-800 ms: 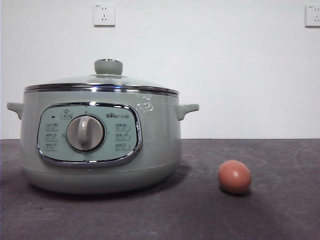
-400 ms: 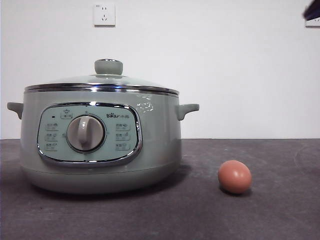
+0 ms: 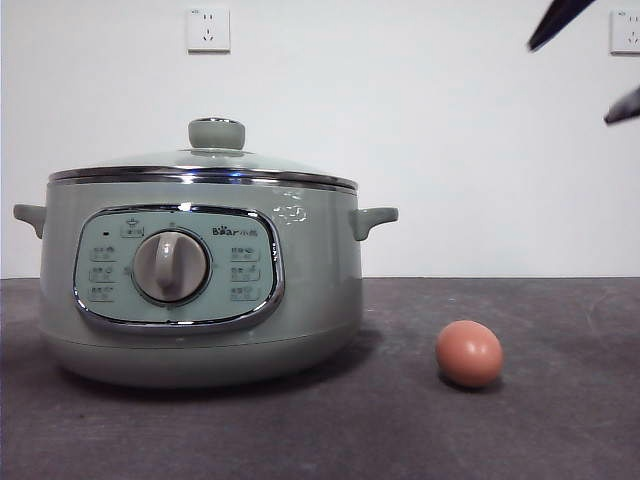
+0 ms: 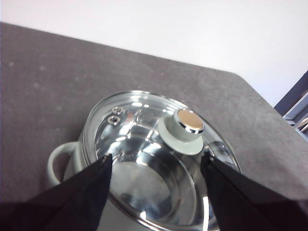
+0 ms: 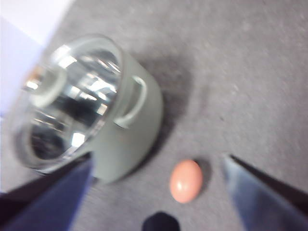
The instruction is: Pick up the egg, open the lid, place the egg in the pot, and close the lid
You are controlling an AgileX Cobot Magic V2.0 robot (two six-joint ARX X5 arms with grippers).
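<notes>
The robot's right gripper will next grab the reddish-brown egg around its rounded body (image 3: 469, 353), so that the egg can go in the pot (image 3: 200, 290).
The sage-green pot (image 3: 200, 290) stands on the dark table at the left, with its glass lid (image 3: 205, 165) and green knob (image 3: 217, 133) on top. The reddish-brown egg (image 3: 469, 353) lies on the table to the pot's right. My right gripper (image 3: 585, 65) is open, high at the top right corner of the front view, above and to the right of the egg. Its wrist view shows the egg (image 5: 186, 180) between the spread jaws and the pot (image 5: 120, 125) beside it. My left gripper (image 4: 156, 163) is open above the lid (image 4: 144, 163), out of the front view.
The dark grey table (image 3: 400, 420) runs to a white wall with two sockets (image 3: 208, 29). The pot's side handle (image 3: 372, 219) sticks out toward the egg. Bare table lies around the egg.
The right gripper's black jaw tips have come into the top right corner of the front view and moved down and left. The pot, lid and egg have not moved.
</notes>
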